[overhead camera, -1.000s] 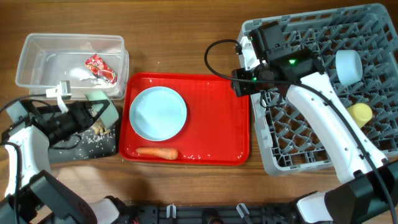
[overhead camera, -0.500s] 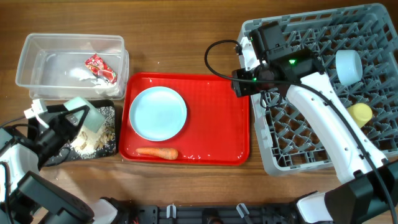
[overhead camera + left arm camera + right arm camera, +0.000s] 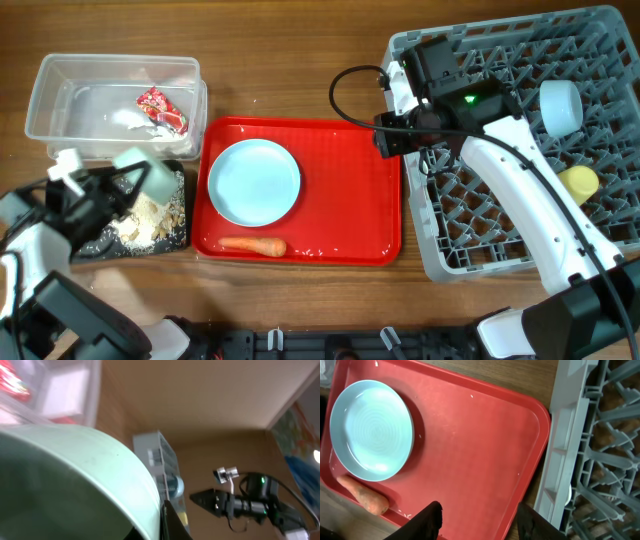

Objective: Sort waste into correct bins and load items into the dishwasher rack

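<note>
The pale green bowl's rim (image 3: pixel 169 180) is the part my right gripper should grab next, on the side facing the rack, so the body of the bowl stays free to load into the rack (image 3: pixel 520 250).
My left gripper (image 3: pixel 118 185) is shut on the rim of the pale green bowl (image 3: pixel 140 172) and holds it tilted over the black tray (image 3: pixel 178 238), where beige food scraps (image 3: pixel 140 215) lie. In the left wrist view the bowl (image 3: pixel 75 485) fills the lower left, with a finger of the left gripper (image 3: pixel 161 525) at its rim. The clear tub (image 3: pixel 60 75) holds the red wrapper (image 3: pixel 162 110) and white tissue (image 3: pixel 128 121). The light blue plate (image 3: pixel 254 181) and carrot (image 3: pixel 252 245) lie on the red tray (image 3: pixel 350 200). My right gripper (image 3: pixel 482 522) is open and empty above the red tray's right part, beside the grey rack (image 3: pixel 520 250). The spoon is out of view.
The rack holds a small light blue bowl (image 3: pixel 560 105) and a yellow cup (image 3: pixel 578 182) on its right side. The right wrist view shows the plate (image 3: pixel 371 430), the carrot (image 3: pixel 362 496) and the rack wall (image 3: pixel 565 455). The right arm's cable loops over the red tray's back edge.
My left gripper has swung the green bowl left, turned it, then lifted it slightly over the black tray. More beige scraps now lie in the tray. The right arm has not moved.
</note>
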You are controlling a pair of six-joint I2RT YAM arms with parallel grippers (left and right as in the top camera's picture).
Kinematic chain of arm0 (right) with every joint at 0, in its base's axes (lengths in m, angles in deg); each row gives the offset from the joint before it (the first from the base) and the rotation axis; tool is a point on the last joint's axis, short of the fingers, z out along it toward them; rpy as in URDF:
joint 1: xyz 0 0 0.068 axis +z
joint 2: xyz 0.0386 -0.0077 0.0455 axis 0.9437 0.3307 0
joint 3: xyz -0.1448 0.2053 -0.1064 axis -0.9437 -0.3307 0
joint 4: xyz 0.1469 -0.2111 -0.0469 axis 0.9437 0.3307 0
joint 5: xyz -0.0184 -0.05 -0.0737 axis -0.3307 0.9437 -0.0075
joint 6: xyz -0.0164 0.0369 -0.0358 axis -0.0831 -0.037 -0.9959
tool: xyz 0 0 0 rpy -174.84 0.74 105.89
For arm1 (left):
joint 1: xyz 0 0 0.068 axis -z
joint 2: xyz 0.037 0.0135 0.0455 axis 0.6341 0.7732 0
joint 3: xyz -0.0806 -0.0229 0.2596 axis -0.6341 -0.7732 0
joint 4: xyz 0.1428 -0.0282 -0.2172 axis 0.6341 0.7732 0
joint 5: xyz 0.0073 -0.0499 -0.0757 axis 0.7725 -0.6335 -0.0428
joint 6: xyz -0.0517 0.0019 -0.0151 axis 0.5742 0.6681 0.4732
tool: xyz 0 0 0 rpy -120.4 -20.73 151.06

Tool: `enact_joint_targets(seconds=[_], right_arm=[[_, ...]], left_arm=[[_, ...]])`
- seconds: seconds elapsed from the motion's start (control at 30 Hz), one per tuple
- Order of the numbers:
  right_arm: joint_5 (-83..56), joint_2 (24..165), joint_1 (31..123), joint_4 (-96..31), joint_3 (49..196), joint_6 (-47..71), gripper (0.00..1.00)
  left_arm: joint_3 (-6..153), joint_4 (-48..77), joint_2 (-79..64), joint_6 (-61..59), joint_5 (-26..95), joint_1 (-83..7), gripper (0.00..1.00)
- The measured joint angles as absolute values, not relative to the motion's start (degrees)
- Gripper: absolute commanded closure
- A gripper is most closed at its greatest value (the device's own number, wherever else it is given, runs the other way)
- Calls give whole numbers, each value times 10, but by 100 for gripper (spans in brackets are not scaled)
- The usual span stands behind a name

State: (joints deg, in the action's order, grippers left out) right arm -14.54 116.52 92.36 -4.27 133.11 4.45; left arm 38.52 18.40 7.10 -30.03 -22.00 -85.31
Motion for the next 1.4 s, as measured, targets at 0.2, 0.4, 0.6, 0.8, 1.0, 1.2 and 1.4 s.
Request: enact_joint_targets(seconds=[0.2, 0.4, 0.6, 0.8, 1.0, 1.2, 1.4], right_arm=[[-82, 1165, 924, 14, 1331, 102, 55], [-6, 1119, 843, 31, 1330, 241, 39], [-37, 1098, 794, 32, 1330, 220, 34], [-110, 1098, 794, -16, 1330, 156, 28], [-169, 1122, 873, -71, 1330, 92, 29], [-172, 1290, 929, -102, 1330, 106, 79], [-196, 1419, 929, -90, 1330, 133, 96]], left_arm=[[440, 149, 3, -214, -33, -536, 96], [459, -34, 8, -59, 248, -195, 96], [460, -131, 162, -12, 401, -35, 91], [464, -85, 127, -3, 418, -52, 23], [482, 198, -119, -5, 427, -222, 12], [482, 326, -135, -6, 474, -384, 8], [482, 326, -135, -6, 478, -405, 7]])
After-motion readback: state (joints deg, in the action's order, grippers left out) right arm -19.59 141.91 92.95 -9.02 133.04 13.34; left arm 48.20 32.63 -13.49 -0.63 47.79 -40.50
